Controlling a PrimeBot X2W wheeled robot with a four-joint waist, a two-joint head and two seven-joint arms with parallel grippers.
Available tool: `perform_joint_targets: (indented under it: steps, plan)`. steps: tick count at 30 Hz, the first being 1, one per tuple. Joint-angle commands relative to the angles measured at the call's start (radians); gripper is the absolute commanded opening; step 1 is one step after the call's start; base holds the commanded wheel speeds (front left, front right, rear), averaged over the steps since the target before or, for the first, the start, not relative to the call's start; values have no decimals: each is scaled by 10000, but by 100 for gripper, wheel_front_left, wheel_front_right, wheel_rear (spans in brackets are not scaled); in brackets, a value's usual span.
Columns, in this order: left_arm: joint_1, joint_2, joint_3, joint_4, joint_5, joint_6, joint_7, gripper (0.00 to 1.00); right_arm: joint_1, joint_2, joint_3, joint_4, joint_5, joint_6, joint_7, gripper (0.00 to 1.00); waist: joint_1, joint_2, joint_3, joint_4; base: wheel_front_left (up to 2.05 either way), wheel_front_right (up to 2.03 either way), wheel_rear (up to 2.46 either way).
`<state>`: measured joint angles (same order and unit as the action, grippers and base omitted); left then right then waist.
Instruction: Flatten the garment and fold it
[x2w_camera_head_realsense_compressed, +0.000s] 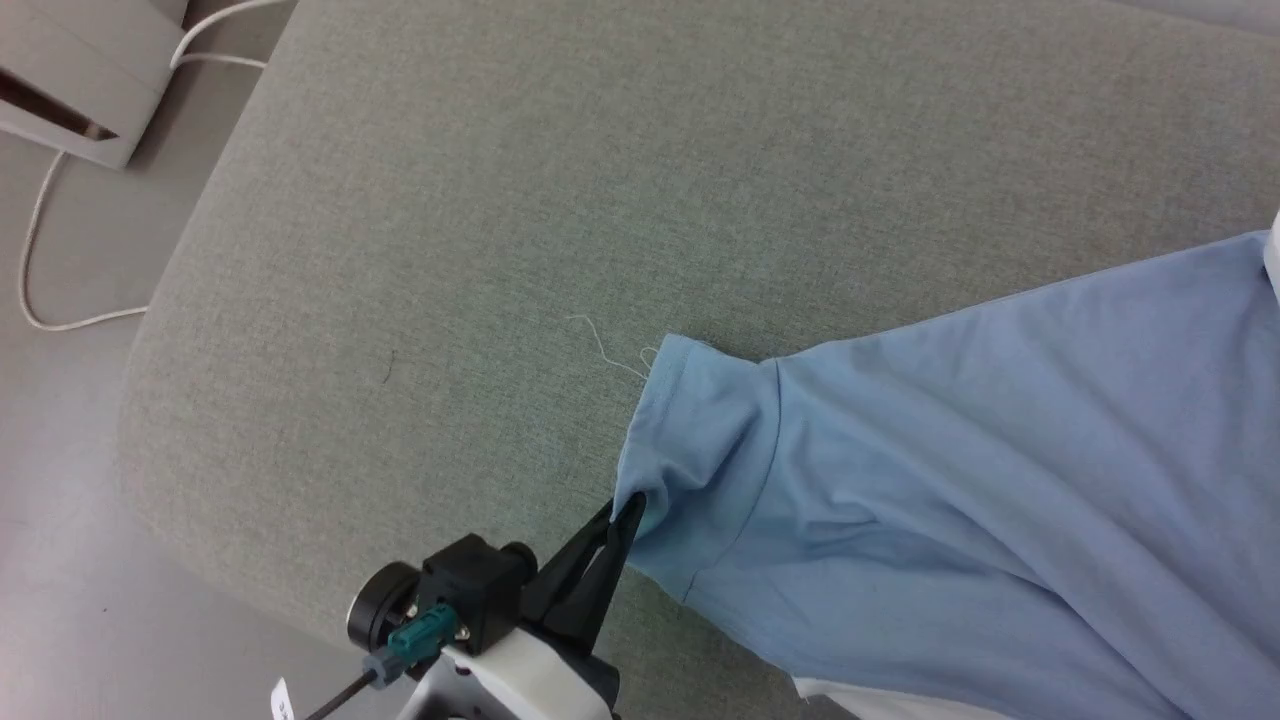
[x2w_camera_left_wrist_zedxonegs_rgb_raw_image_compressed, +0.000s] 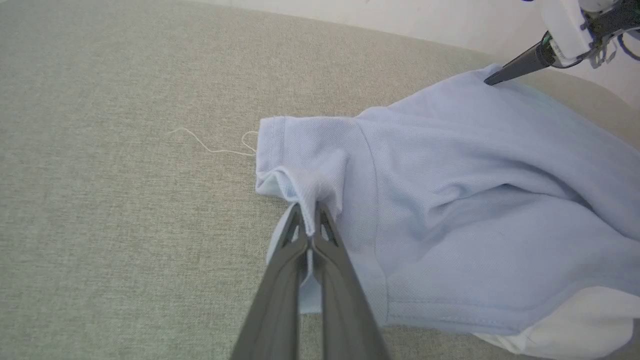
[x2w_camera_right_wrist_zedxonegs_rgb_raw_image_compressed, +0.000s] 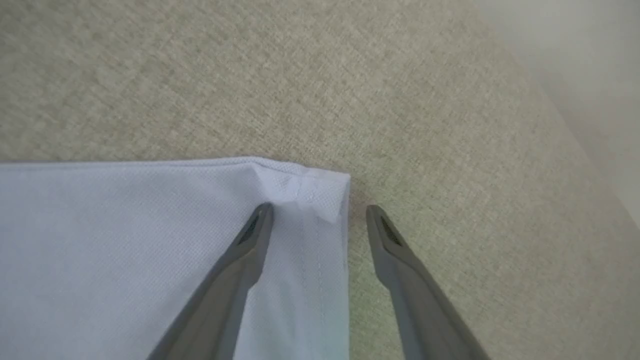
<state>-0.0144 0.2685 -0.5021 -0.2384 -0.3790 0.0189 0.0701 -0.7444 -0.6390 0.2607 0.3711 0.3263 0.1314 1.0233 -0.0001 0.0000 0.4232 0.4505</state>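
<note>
My right gripper is to grab the hemmed corner of the garment next, since that corner puckers up while the cloth beside it lies flat.
The garment is a light blue shirt spread on a grey-green cushion, its short sleeve pointing left in the head view. My left gripper is shut on the sleeve's near edge, pinching a small fold of cloth between its tips. In the right wrist view my right gripper stands open over a hemmed corner of the garment: one finger lies over the cloth, the other over bare cushion. In the left wrist view the right gripper's finger touches the shirt's far edge.
The cushion reaches far to the left of and beyond the shirt; a loose white thread lies by the sleeve. Floor with a white cable and a pale box lies off the cushion's left edge.
</note>
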Motion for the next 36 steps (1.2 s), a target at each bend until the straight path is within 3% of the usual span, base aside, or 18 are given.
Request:
perform_joint_targets:
  steps: [1,3,4,5,6,7,12,22,28,36]
  plan:
    - [-268,-5,-58,74,76,-72,-36,0,273,-40,555,291,163,-7,188,100,1,0,191,143,0,0,0]
    - [-347,6,-76,117,79,-101,-24,0,351,-133,933,392,428,-7,279,100,1,0,203,142,0,0,0]
    - [-384,14,-78,130,76,-110,-12,0,394,-209,1174,405,549,-7,345,85,1,0,207,135,0,0,0]
    - [-418,21,-73,139,71,-113,-2,0,427,-298,1410,401,656,-7,388,58,1,0,210,125,0,0,0]
    - [-445,31,-62,149,65,-110,5,0,453,-384,1632,385,761,-7,405,14,1,0,205,108,0,0,0]
    - [-463,43,-46,160,60,-103,7,0,464,-460,1793,373,878,-7,403,0,1,0,197,87,0,0,0]
    - [-466,118,56,222,7,-40,-6,0,231,-623,1966,394,1175,-7,-412,0,1,0,-15,-104,0,0,0]
    - [-671,788,580,-87,187,133,158,0,-150,-92,1260,404,1349,-7,-3926,0,1,0,-1647,-1021,0,0,0]
    - [-1073,1290,1096,-709,223,183,401,0,-173,12,1045,-187,1693,-7,-4747,0,1,0,-2578,-1745,0,0,0]
    - [-2007,1908,2273,-1950,-37,263,510,0,-341,-57,503,-1897,1807,-7,-5607,0,1,0,-3658,-2820,0,0,0]
